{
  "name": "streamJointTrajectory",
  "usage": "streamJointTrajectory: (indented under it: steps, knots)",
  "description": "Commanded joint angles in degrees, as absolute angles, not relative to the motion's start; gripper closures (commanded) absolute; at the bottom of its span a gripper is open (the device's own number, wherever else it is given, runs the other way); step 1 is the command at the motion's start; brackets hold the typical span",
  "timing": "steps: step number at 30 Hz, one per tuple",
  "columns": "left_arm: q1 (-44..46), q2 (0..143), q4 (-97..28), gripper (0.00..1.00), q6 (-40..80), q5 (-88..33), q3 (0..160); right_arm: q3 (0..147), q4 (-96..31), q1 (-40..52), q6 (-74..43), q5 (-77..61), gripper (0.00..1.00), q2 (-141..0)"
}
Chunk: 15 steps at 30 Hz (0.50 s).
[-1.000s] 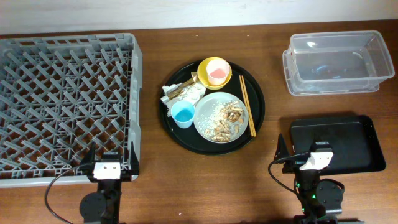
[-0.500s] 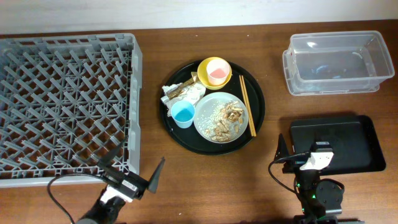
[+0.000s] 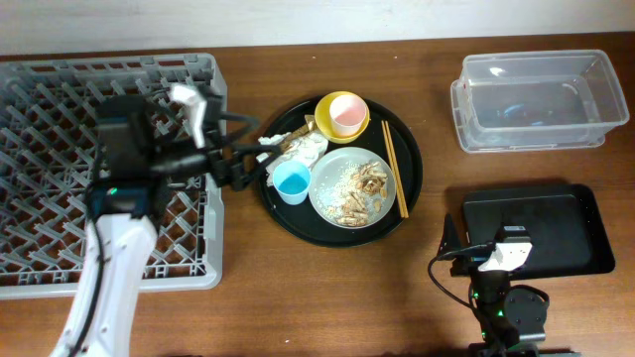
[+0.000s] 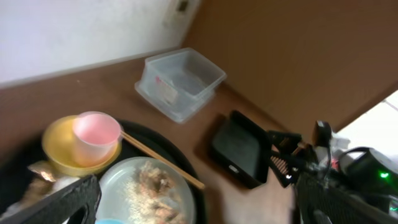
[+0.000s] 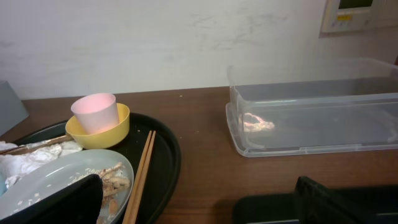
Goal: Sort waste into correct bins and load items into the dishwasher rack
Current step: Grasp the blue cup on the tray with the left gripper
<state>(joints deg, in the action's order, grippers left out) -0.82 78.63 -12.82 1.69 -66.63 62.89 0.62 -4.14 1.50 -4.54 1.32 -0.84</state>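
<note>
The light blue cup has to be tipped into the dishwasher rack, so my left gripper should next grab it by its rim (image 3: 291, 178) (image 4: 111, 221). The cup's base then stays free.
On the round black tray (image 3: 412, 159) stand a yellow bowl (image 3: 332, 103) holding a pink cup (image 3: 347, 118), a light blue cup (image 3: 292, 181), and a grey plate (image 3: 327, 183) of food scraps (image 3: 362, 188). Chopsticks (image 3: 395, 181) lie along its right side and crumpled napkins (image 3: 298, 147) at its left. My left gripper (image 3: 256, 157) hangs open at the tray's left rim, beside the napkins and blue cup, empty. In the left wrist view its fingers (image 4: 68, 202) frame the plate (image 4: 143, 193). My right gripper (image 3: 483, 238) rests open, empty, at the front right.
The grey dishwasher rack (image 3: 60, 129) fills the left; my left arm reaches over its right wall. A clear tub (image 3: 536, 99) stands at the back right. A flat black tray (image 3: 575, 233) lies in front of it, just right of the right gripper.
My left arm has risen from the table's front edge and swung over the rack's right wall to the round tray's left rim. The right arm has not moved.
</note>
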Motion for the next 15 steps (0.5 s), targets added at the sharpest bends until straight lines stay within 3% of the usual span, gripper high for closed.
streamJointTrajectory:
  steps: [1,3,5,8,11,15]
  knots:
    - [10.90,80.64,-30.11,0.01,2.04,-32.84,71.02,0.32,-4.51,1.87,-4.75,2.20,0.02,-0.47]
    - [20.23,83.26,-45.60,0.01,2.09,1.69,80.03,0.32,-4.51,1.87,-4.75,2.20,0.02,-0.47]
    - [25.15,88.05,-58.52,0.01,2.13,17.12,88.62,0.32,-4.51,1.87,-4.75,2.20,0.02,-0.47]
    - [26.57,94.56,-67.55,0.01,2.11,9.37,96.66,0.32,-4.51,1.87,-4.75,2.20,0.02,-0.47]
    - [26.85,95.81,-65.78,0.01,2.13,-5.19,96.68,0.32,-4.51,1.87,-4.75,2.20,0.02,-0.47]
    - [26.85,97.95,-62.08,0.01,2.24,-7.73,96.68,0.32,-4.51,1.87,-4.75,2.20,0.02,-0.47]
